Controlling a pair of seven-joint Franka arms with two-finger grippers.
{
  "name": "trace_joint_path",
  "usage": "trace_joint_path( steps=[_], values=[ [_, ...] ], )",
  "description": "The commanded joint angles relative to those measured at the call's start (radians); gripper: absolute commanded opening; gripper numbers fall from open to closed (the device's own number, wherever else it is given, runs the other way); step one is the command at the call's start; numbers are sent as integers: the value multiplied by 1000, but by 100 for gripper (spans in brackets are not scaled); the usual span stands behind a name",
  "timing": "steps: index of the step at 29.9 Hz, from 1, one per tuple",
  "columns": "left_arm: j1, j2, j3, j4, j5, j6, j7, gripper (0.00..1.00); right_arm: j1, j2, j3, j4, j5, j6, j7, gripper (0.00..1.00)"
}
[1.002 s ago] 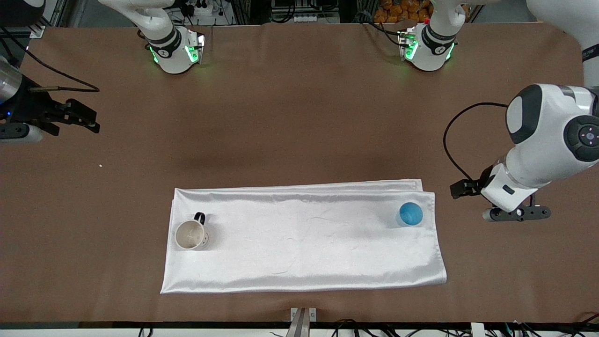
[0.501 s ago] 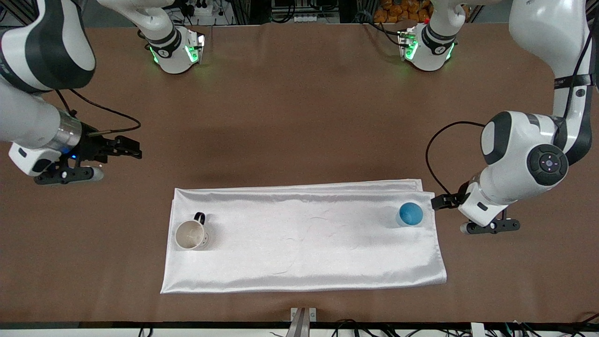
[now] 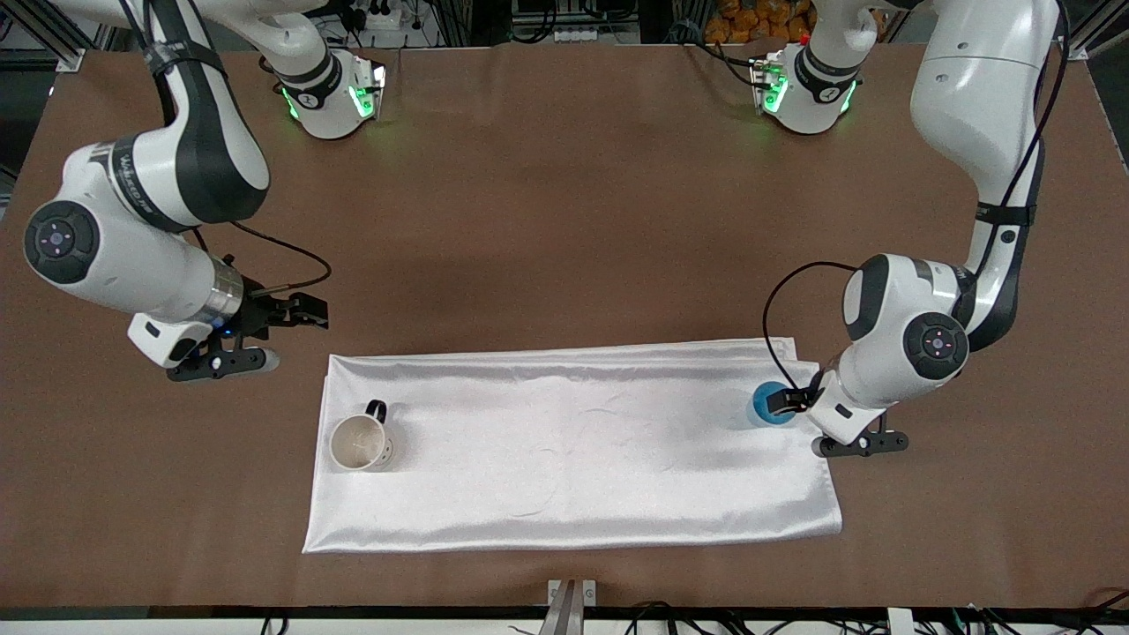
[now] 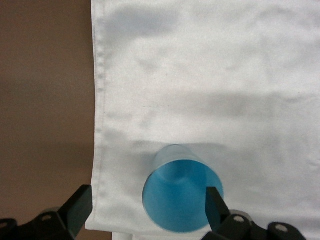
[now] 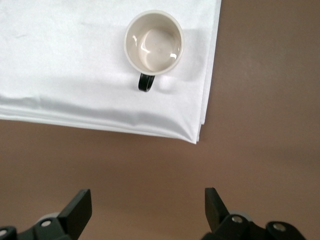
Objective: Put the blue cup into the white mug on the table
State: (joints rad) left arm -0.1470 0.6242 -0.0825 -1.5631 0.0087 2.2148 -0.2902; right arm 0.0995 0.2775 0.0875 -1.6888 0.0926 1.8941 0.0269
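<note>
I should next use my left gripper to hold the blue cup by its rim [image 4: 150, 181] and put it into the white mug.
The blue cup [image 3: 767, 405] stands upright on the white cloth near the left arm's end. It also shows in the left wrist view [image 4: 180, 197]. My left gripper [image 3: 788, 401] hangs open just over it [image 4: 148, 199]. The cup sits off centre between the fingers, close to one finger [image 4: 214, 202]. The white mug [image 3: 359, 442], with a black handle, stands upright on the cloth near the right arm's end and shows in the right wrist view [image 5: 154, 41]. My right gripper [image 3: 310, 315] is open and empty [image 5: 146, 200] over the brown table [image 3: 564, 220], short of the mug.
The shiny white cloth [image 3: 573, 467] lies folded on the table, nearer to the front camera than the arm bases. Its edge shows in the left wrist view [image 4: 97, 125] and its corner in the right wrist view [image 5: 200, 135]. Cables trail from both wrists.
Both arms have swung in from the table's ends toward the cloth. The left gripper has come over the blue cup. The right gripper has moved closer to the mug's corner of the cloth.
</note>
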Motion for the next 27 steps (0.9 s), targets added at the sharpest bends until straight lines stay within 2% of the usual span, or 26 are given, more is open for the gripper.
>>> trace_joint_path(
  steps=[1, 6, 27],
  values=[
    [-2, -9, 4, -20, -13, 11, -14, 100, 23, 54, 0, -5, 12, 95, 10, 100],
    [-2, -9, 4, -37, -10, 11, -14, 100, 34, 86, 0, -40, 12, 203, 33, 100],
    [-2, 6, 4, -72, -9, 37, -12, 100, 58, 269, -2, -31, 1, 431, 79, 100]
  ],
)
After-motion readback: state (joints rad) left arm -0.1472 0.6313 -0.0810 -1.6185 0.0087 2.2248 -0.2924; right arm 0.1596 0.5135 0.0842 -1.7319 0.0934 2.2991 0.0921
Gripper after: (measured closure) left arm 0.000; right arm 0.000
